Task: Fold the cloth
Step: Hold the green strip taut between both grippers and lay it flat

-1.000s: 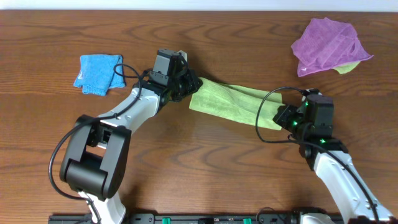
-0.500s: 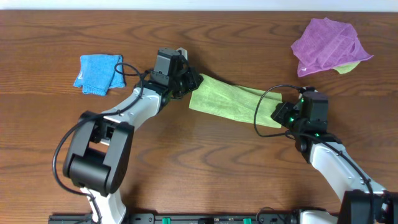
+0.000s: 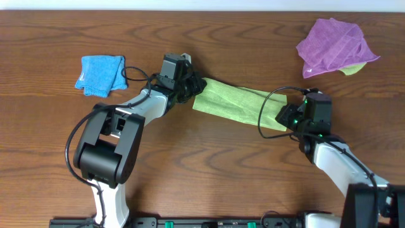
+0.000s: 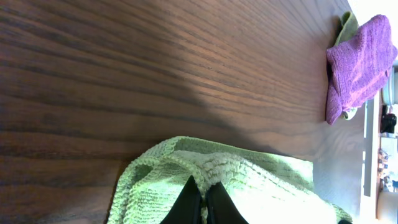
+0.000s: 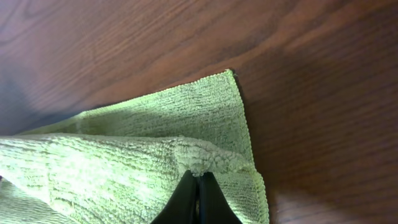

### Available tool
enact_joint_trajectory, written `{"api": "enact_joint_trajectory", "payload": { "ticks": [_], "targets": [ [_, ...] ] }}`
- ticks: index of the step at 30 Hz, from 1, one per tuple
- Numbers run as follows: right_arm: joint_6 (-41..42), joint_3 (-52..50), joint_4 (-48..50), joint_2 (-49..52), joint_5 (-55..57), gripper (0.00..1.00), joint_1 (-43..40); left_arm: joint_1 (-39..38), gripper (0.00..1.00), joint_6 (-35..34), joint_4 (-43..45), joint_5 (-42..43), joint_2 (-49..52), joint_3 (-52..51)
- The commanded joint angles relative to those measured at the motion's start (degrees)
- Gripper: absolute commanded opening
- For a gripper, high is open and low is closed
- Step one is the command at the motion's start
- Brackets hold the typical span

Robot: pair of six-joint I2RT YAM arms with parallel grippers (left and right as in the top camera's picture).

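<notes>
My left gripper holds the pinched fold low over the strip of cloth on the tabletop. It can open now and needs to release the fold next.
The lime-green cloth (image 3: 237, 103) lies as a long folded strip across the middle of the wooden table. My left gripper (image 3: 195, 87) is shut on its left end; in the left wrist view the black fingertips (image 4: 202, 198) pinch a ridge of the cloth (image 4: 249, 186). My right gripper (image 3: 286, 116) is shut on its right end; in the right wrist view the fingertips (image 5: 198, 186) pinch a fold of the cloth (image 5: 124, 149) near its corner. No white tag shows.
A bright blue folded cloth (image 3: 100, 75) lies at the far left. A purple cloth (image 3: 334, 45) lies crumpled at the far right, over a bit of green fabric; it also shows in the left wrist view (image 4: 360, 62).
Both grippers have stayed shut on the cloth's ends. The right gripper has shifted slightly away from the front edge, and the left arm has moved a little to the right. The cloth hardly moved.
</notes>
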Motion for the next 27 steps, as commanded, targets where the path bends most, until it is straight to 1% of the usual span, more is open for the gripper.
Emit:
{"api": "enact_joint_trajectory", "payload": {
  "ticks": [1,2,3,4,5,7,9,11,13,14,15,18,20,23,27],
  "targets": [
    [-1.18,0.81,0.76,0.42,0.96,0.16,-0.13,0.17,0.06,-0.22,0.39,-1.36,0.63,0.20],
    [-1.29,0.81,1.16,0.42,0.85,0.20,-0.13,0.17,0.06,-0.22,0.37,-1.46,0.63,0.20],
    [-1.29,0.81,1.46,0.42,0.66,0.30,-0.13,0.20,0.07,-0.20,0.37,-1.49,0.63,0.20],
    [-1.29,0.81,1.60,0.42,0.61,0.49,-0.13,0.20,0.11,-0.20,0.37,-1.49,0.63,0.20],
    [-1.29,0.81,1.73,0.39,0.48,0.56,-0.13,0.20,0.18,-0.20,0.37,-1.55,0.63,0.20],
    [-1.29,0.81,1.70,0.39,0.44,0.62,-0.09,0.17,0.37,0.00,0.37,-1.88,0.63,0.20],
    [-1.31,0.81,1.73,0.39,-0.17,0.65,-0.09,0.20,0.56,0.02,0.37,-1.88,0.63,0.20],
    [-1.29,0.81,1.70,0.37,-0.66,0.66,-0.09,0.22,0.78,0.02,0.37,-1.86,0.63,0.20],
    [-1.31,0.81,1.70,0.28,-1.64,0.67,-0.09,0.28,0.94,0.02,0.37,-1.84,0.61,0.20],
    [-1.29,0.83,1.70,0.24,-1.92,0.68,-0.09,0.35,0.97,0.02,0.37,-1.77,0.61,0.20],
    [-1.29,0.85,1.68,0.13,-2.27,0.68,-0.09,0.57,0.95,0.04,0.33,-1.60,0.46,0.20],
    [-1.29,0.85,1.11,-0.85,-3.17,0.70,-0.09,1.36,0.96,0.90,0.31,0.13,-0.17,0.20],
    [-1.27,1.03,-0.44,-2.03,-3.41,0.73,-0.09,2.19,0.96,1.14,-0.24,2.03,-1.16,0.20],
    [-1.33,2.05,-6.08,-4.90,-3.34,0.75,-0.09,3.54,0.95,1.27,-3.08,4.85,-3.93,0.20],
    [-1.46,3.10,-12.85,-9.18,-3.37,0.76,-0.09,4.00,0.97,2.32,-8.68,5.92,-7.87,0.20]
  ]
}}
